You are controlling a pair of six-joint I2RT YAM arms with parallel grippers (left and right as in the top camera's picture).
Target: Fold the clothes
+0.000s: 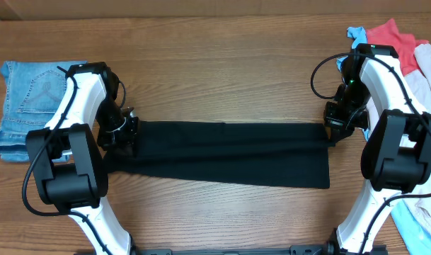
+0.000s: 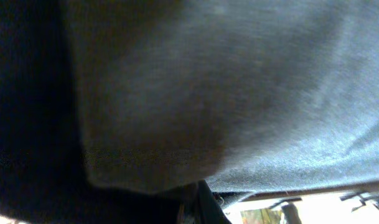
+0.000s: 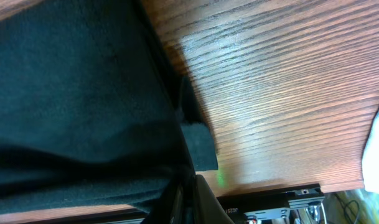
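Observation:
The black T-shirt's pinched end is held just above the T-shirt's long part, so my right gripper opens next to let it drop.
A black T-shirt (image 1: 222, 152), one of the clothes, lies as a long flat band across the middle of the wooden table (image 1: 222, 78). My left gripper (image 1: 124, 133) is shut on its left end and my right gripper (image 1: 333, 131) is shut on its right end. Dark fabric (image 2: 239, 93) fills nearly the whole left wrist view, draped over the left gripper (image 2: 198, 205). The right wrist view shows the black cloth (image 3: 71, 93) pinched in the right gripper (image 3: 189, 199), with a small corner flap lying on the wood. No label shows.
Folded blue denim jeans (image 1: 27, 99) lie at the table's left edge, behind the left arm. A pile of red, blue and white garments (image 1: 406, 42) sits at the far right, running down the right edge past the right arm.

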